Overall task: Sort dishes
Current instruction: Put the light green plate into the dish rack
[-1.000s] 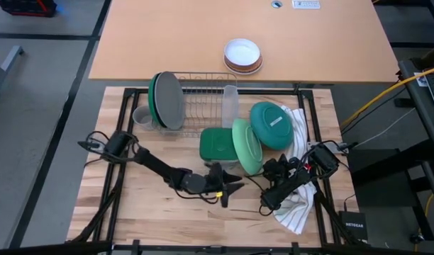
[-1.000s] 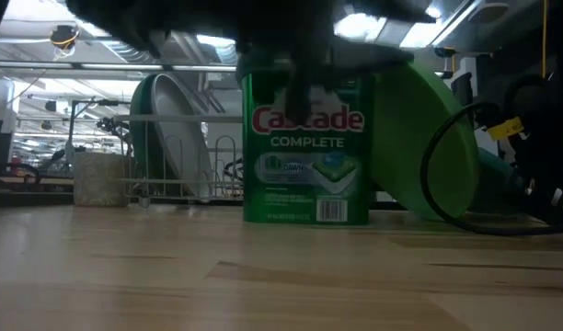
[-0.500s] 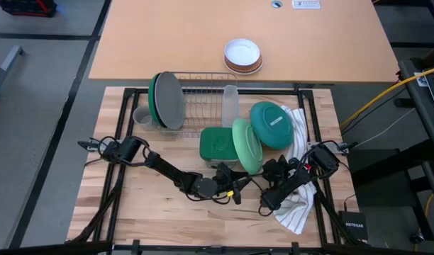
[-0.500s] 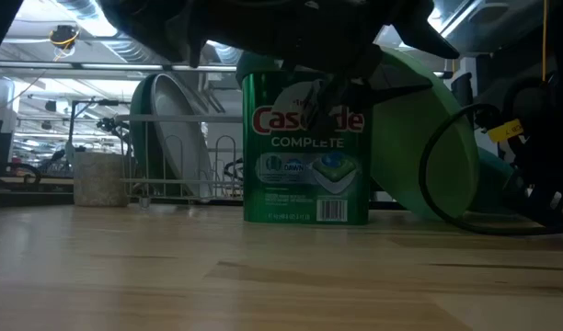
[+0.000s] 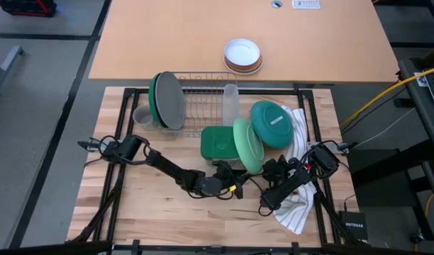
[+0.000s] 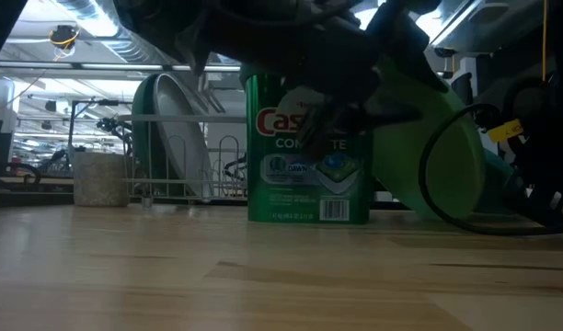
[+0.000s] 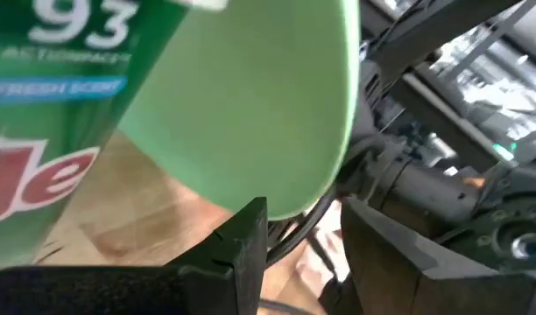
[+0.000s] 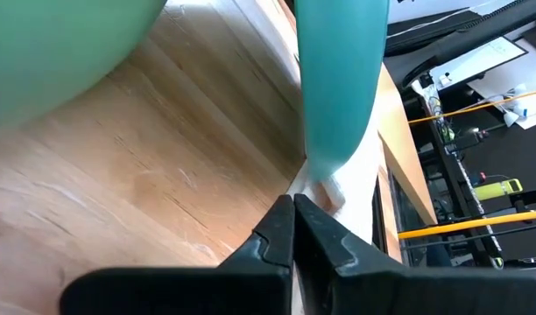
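Next, my left gripper pinches the light green plate by its thin lower rim (image 5: pixel 253 171), since the plate is far too wide across its side (image 5: pixel 247 144).
A light green plate (image 5: pixel 247 145) stands on edge, leaning against a green detergent box (image 5: pixel 218 144). A teal plate (image 5: pixel 272 124) leans behind it, its lower rim at a white striped towel (image 5: pixel 296 205). Dark green and grey plates (image 5: pixel 167 99) stand in a wire rack, with a grey mug (image 5: pixel 141 115) beside it. My left gripper (image 7: pixel 303 232) is open, just short of the light green plate's lower rim (image 7: pixel 334 149); it also shows in the high view (image 5: pixel 235 188). My right gripper (image 8: pixel 294 219) is shut, low over the towel and pointing at the teal plate (image 8: pixel 338 79).
A stack of bowls, white on brown-rimmed ones (image 5: pixel 243 55), stands on the far table. A clear cup (image 5: pixel 230 105) stands at the wire rack's (image 5: pixel 199 99) right end. Cables (image 5: pixel 288 170) lie between the two grippers. Bare wood lies at the table's near left (image 5: pixel 132 205).
My left gripper has gone toward the table's right edge, closing in on the light green plate's lower rim, and has stayed open. In the low view it now stands in front of the box and the plate. My right arm has kept still.
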`<state>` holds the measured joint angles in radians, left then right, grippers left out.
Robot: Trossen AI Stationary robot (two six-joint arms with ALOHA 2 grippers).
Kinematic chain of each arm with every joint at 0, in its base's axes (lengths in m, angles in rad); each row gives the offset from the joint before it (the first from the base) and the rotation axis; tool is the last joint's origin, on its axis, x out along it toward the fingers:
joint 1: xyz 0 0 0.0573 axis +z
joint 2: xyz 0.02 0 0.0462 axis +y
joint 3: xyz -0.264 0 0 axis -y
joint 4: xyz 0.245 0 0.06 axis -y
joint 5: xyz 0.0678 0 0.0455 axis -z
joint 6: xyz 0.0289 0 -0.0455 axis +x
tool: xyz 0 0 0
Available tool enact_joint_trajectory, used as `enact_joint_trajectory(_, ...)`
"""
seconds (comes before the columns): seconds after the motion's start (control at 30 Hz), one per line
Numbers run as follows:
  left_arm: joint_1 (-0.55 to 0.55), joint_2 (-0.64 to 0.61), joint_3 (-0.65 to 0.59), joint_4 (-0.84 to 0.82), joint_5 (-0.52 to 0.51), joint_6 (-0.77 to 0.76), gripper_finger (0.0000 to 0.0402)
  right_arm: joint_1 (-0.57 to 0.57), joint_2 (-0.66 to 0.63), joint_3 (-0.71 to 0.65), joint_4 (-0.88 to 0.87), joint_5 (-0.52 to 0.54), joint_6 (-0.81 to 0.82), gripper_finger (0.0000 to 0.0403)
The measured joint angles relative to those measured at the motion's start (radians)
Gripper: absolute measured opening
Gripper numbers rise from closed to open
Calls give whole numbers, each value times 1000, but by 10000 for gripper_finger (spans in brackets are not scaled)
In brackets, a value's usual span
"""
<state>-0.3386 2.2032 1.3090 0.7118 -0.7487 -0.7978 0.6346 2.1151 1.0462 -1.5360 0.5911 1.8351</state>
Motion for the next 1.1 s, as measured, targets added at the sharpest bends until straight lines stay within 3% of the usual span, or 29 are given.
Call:
enact_joint_trajectory(0.57,-5,0,0,-16,5,-1,136,0,0,0,0,0,0,7)
enact_joint_trajectory(1.1,10,0,-1,68,13,129,136,0,0,0,1,0,0,7)
